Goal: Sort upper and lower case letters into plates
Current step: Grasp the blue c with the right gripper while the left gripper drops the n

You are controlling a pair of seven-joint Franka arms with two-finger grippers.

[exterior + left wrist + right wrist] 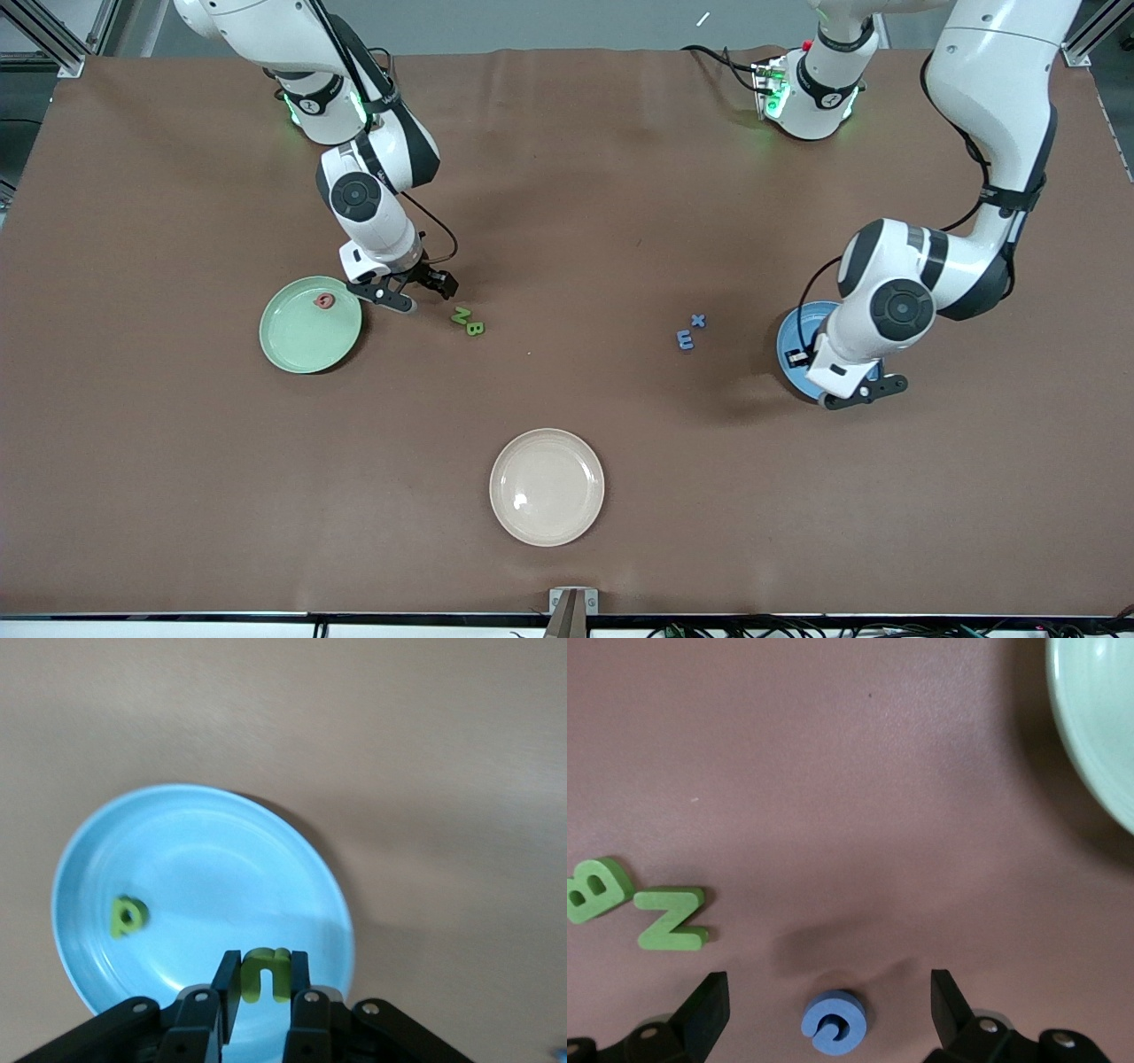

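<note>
My right gripper grabs the blue G's curved outer edge (859,1014) next, to sort the blue G into the mint green plate.
My left gripper (264,958) is shut on a green u (266,973) and hangs over the blue plate (204,850), in which a green p (127,915) lies. My right gripper (827,992) is open low over the table beside the mint green plate (297,341). A blue G (834,1022) lies on the table between its fingers. A red Q (324,302) lies in the mint plate. A green N (461,315) and a green B (476,329) lie close by. A blue m (685,339) and a blue x (698,321) lie near the blue plate (793,341).
A cream-white plate (547,486) with nothing in it sits near the table's front edge, midway between the arms. Brown tabletop stretches between the two groups of letters.
</note>
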